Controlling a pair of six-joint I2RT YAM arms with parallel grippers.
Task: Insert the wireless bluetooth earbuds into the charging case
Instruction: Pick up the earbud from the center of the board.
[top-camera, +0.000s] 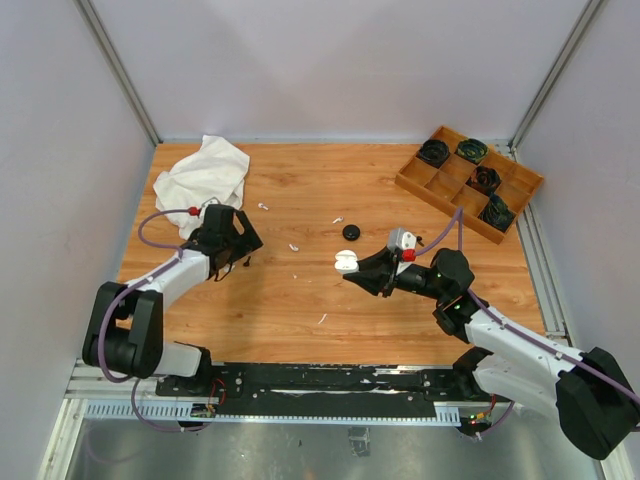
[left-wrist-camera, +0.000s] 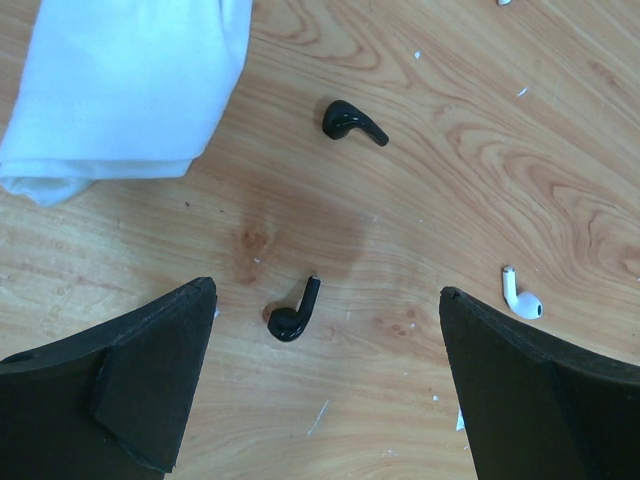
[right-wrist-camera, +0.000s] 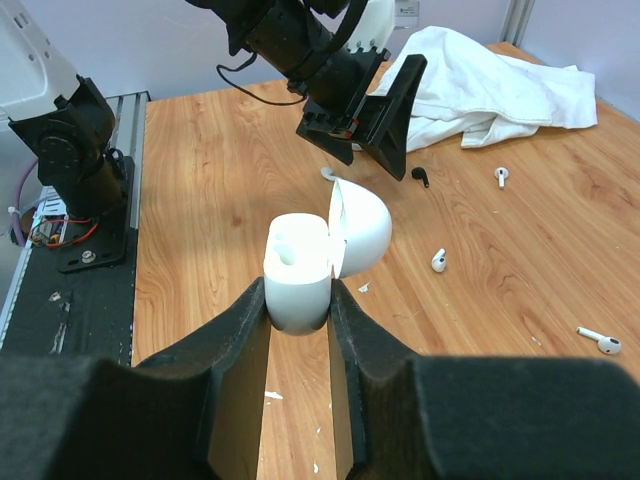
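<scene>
I will reach the white earbud with my left gripper and grab its rounded head (right-wrist-camera: 438, 264), so the stem stays free to insert into the charging case (right-wrist-camera: 297, 270).
My right gripper (right-wrist-camera: 299, 298) is shut on a white charging case (right-wrist-camera: 297, 270) with its lid (right-wrist-camera: 360, 226) flipped open, held above the table; it also shows in the top view (top-camera: 346, 263). My left gripper (left-wrist-camera: 325, 330) is open just above the wood, with a black earbud (left-wrist-camera: 293, 315) lying between its fingers, nearer the left one. A second black earbud (left-wrist-camera: 352, 122) lies farther ahead and a white earbud (left-wrist-camera: 523, 297) lies by the right finger. In the right wrist view more white earbuds (right-wrist-camera: 438, 261) (right-wrist-camera: 600, 341) lie loose on the table.
A crumpled white cloth (top-camera: 203, 175) lies at the back left, close to my left gripper (top-camera: 232, 258). A round black case (top-camera: 351, 232) sits mid-table. A wooden divided tray (top-camera: 417, 183) holding several coiled dark cables stands at the back right.
</scene>
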